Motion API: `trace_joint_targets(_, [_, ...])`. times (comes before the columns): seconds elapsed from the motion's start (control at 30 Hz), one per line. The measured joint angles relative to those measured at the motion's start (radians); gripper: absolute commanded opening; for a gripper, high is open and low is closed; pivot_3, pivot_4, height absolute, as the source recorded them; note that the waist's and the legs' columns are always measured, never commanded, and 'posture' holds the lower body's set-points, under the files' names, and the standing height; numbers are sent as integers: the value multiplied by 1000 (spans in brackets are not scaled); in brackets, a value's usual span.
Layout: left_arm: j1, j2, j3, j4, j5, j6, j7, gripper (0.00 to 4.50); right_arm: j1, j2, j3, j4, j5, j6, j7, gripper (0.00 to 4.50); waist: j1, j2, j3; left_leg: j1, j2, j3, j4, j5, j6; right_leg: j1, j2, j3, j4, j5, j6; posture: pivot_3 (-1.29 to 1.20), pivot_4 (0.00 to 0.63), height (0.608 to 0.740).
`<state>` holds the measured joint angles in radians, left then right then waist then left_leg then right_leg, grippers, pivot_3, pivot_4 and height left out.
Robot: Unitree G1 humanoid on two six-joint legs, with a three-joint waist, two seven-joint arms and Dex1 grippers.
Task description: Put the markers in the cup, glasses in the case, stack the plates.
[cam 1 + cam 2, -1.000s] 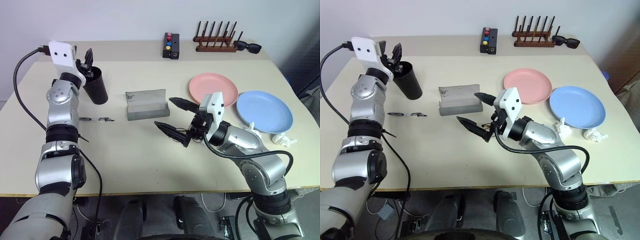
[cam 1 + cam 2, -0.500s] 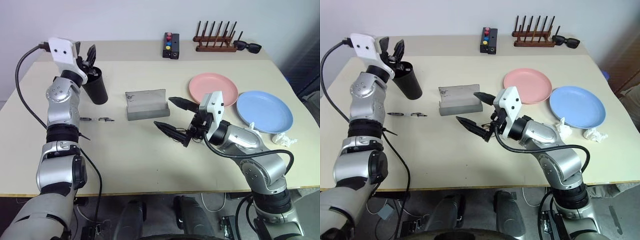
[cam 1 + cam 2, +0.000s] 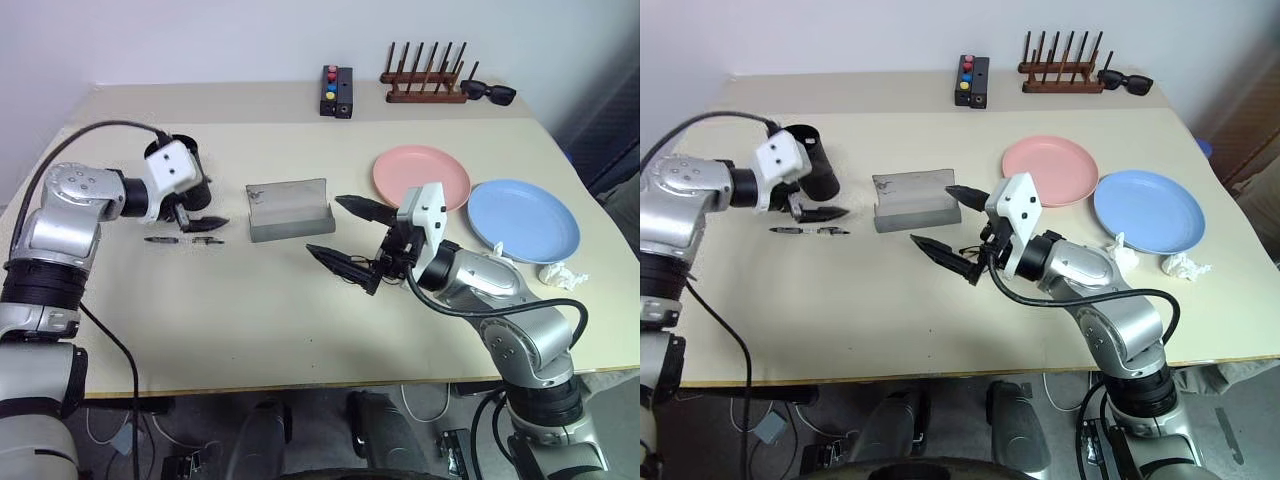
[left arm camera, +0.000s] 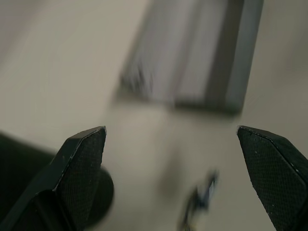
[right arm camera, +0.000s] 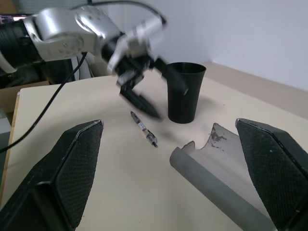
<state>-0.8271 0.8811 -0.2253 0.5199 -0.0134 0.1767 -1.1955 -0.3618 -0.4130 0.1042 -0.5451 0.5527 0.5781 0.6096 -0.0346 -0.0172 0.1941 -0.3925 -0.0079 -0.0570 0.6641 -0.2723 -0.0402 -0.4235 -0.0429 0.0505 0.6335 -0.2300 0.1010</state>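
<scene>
The table shows between my left gripper's fingers and the dark marker (image 3: 185,240) (image 4: 198,202), so it isn't time to close yet. My left gripper needs to go down to the marker first, then close on it.
The black cup (image 3: 197,187) stands at the table's left. Just in front of it my left gripper (image 3: 205,222) hangs low and open, with nothing between its fingers. One dark marker (image 3: 185,240) lies flat on the table right under that gripper. The grey case (image 3: 290,210) stands open mid-table. To its right my right gripper (image 3: 328,226) hovers open and empty, pointing toward the case. The pink plate (image 3: 420,175) and the blue plate (image 3: 522,218) lie side by side at the right. I cannot make out the glasses.
Black sunglasses (image 3: 490,93) lie at the back right beside a wooden peg rack (image 3: 425,85). A black box with coloured buttons (image 3: 337,92) stands at the back middle. Crumpled white paper (image 3: 560,275) sits near the blue plate's front edge.
My left gripper has dropped from the cup's rim to just above the table beside the marker, turned to point right, and spread its fingers wider. The right arm has kept still.
</scene>
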Motion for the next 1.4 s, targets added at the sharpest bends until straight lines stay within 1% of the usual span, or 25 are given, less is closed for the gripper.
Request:
trace_joint_targets(0.07, [-14,0,-39,47,45,-19,-32,4425,0,0,1,1,-1,0,1,4500,-2,0,0,0,0,0,0,0,0,0,0,0,0,0,0,0,150,735])
trace_joint_targets(0.17, [-46,0,-114,145,150,-82,-46,4425,-1,1,6,1,-3,0,2,4500,-3,0,0,0,0,0,0,0,0,-1,0,0,0,0,0,0,150,735])
trace_joint_targets(0.3, [-96,-21,-124,272,187,-163,-82,4425,-1,1,7,1,-10,-1,2,4500,-4,0,0,0,0,0,0,0,0,-1,0,0,0,0,0,0,150,735])
trace_joint_targets(0.33, [-108,-29,-124,297,191,-171,-87,4208,0,1,7,1,-11,-1,2,4500,-4,0,0,0,0,0,0,0,0,-1,0,0,0,0,0,0,150,735])
trace_joint_targets(0.4, [-131,-45,-124,345,200,-189,-96,3642,0,1,8,1,-14,-1,1,4500,-2,0,0,0,0,0,0,0,0,-1,0,0,0,0,0,0,150,735])
trace_joint_targets(0.5, [-149,-60,-125,398,210,-218,-110,2164,0,1,8,1,-19,-1,-2,4500,-2,0,0,0,0,0,0,0,0,-1,0,0,1,0,0,0,150,735])
trace_joint_targets(0.63, [-150,-63,-123,414,221,-235,-119,189,2,1,8,1,-19,-1,-3,4500,-4,0,0,1,0,0,0,0,0,-1,0,0,2,0,0,0,150,735])
trace_joint_targets(0.67, [-150,-63,-119,415,222,-235,-118,86,3,1,8,1,-19,-1,-3,4500,-4,0,0,1,0,0,0,0,0,-1,0,0,3,0,0,0,150,735])
trace_joint_targets(0.83, [-127,-56,-91,391,217,-243,-112,86,9,0,8,1,-19,-1,-3,4500,-4,0,0,1,0,0,0,0,0,-1,-1,0,2,0,0,0,150,735])
trace_joint_targets(0.93, [-79,-51,-45,317,169,-205,-151,86,9,0,8,1,-19,-1,-3,4500,-5,0,0,0,1,0,0,0,0,-1,-1,0,2,0,0,0,150,735])
trace_joint_targets(1.07, [-1,-32,70,84,9,-56,-230,86,8,-1,7,1,-18,-1,3,4500,-4,-1,0,-1,2,-1,0,0,0,-1,-1,0,2,0,0,0,150,735])
trace_joint_targets(1.17, [10,-31,160,-65,-111,73,-233,86,7,-1,7,1,-18,-1,6,4500,-5,-1,1,-1,3,-1,1,0,0,-1,-1,0,2,0,0,0,150,735])
trace_joint_targets(1.2, [1,-44,212,-116,-160,113,-202,86,7,-2,7,1,-18,-1,9,4500,-4,-1,1,-1,3,-1,1,0,0,-1,-1,0,2,0,0,0,150,735])
trace_joint_targets(1.27, [-42,-85,279,-151,-206,136,-113,86,6,-2,7,2,-18,-1,15,4500,-1,-1,1,-1,2,-1,1,0,0,-1,-1,0,2,0,0,0,150,735])
trace_joint_targets(1.33, [-120,-140,334,-145,-219,146,30,86,-3,-1,9,3,-18,0,21,4500,1,-1,1,0,1,-1,2,0,0,-1,-1,0,2,0,1,0,150,735])
trace_joint_targets(1.4, [-173,-164,369,-122,-217,133,138,86,-7,-1,9,4,-18,0,25,4500,-1,-1,1,0,1,-1,2,0,0,-1,-1,0,2,0,1,0,150,735])
